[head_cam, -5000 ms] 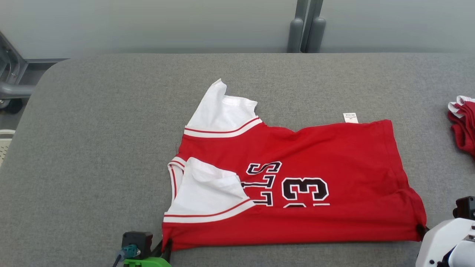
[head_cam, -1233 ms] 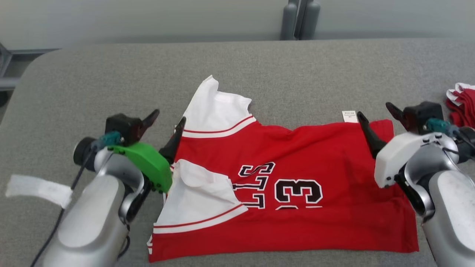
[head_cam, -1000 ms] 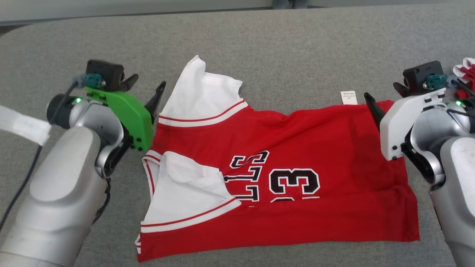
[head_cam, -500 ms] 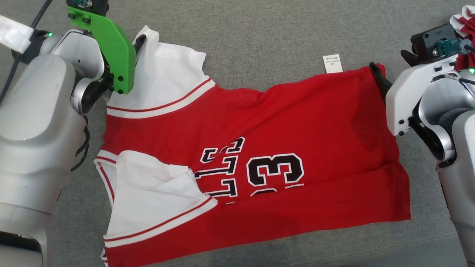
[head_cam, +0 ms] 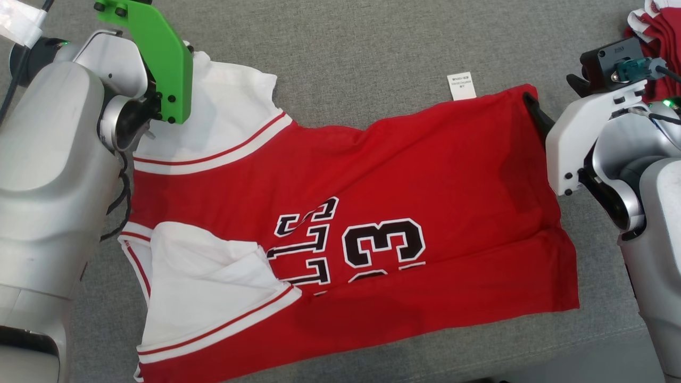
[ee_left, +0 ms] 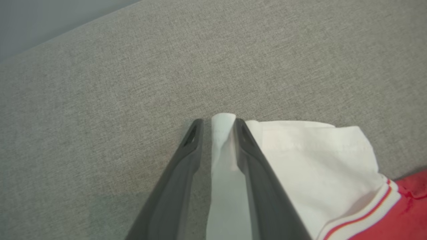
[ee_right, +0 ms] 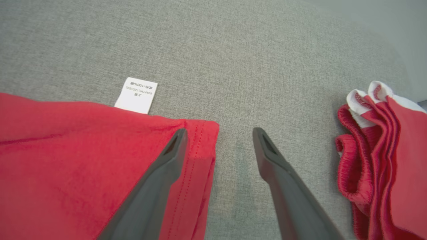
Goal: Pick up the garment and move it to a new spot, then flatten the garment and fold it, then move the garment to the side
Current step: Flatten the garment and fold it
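Note:
The jersey is to be folded lengthwise, so my right gripper will next grab it by its hem corner [head_cam: 529, 91] beside the care label [head_cam: 461, 85].
The garment [head_cam: 372, 175] is a red jersey with white sleeves and black lettering, lying flat on the grey table [head_cam: 372, 48]. In the left wrist view my left gripper [ee_left: 217, 128] is closing on the tip of the far white sleeve [ee_left: 317, 156], a narrow fold of white cloth standing between its fingers. My right gripper [ee_right: 220, 136] is open at the garment's far hem corner [ee_right: 200, 133]. One of its fingers [head_cam: 534, 111] rests on the red cloth and the other on bare table beside it.
A pile of red and white clothes [head_cam: 652, 21] lies at the far right, close to the right wrist [ee_right: 383, 140]. A white care label [head_cam: 461, 85] sticks out from the garment's far edge. The green plate [head_cam: 159, 58] on my left wrist hides its fingers in the head view.
The head camera has tilted down and closer. Both arms reached from the near edge to the garment's far edge. My left gripper began to close over the sleeve tip; the right stayed open.

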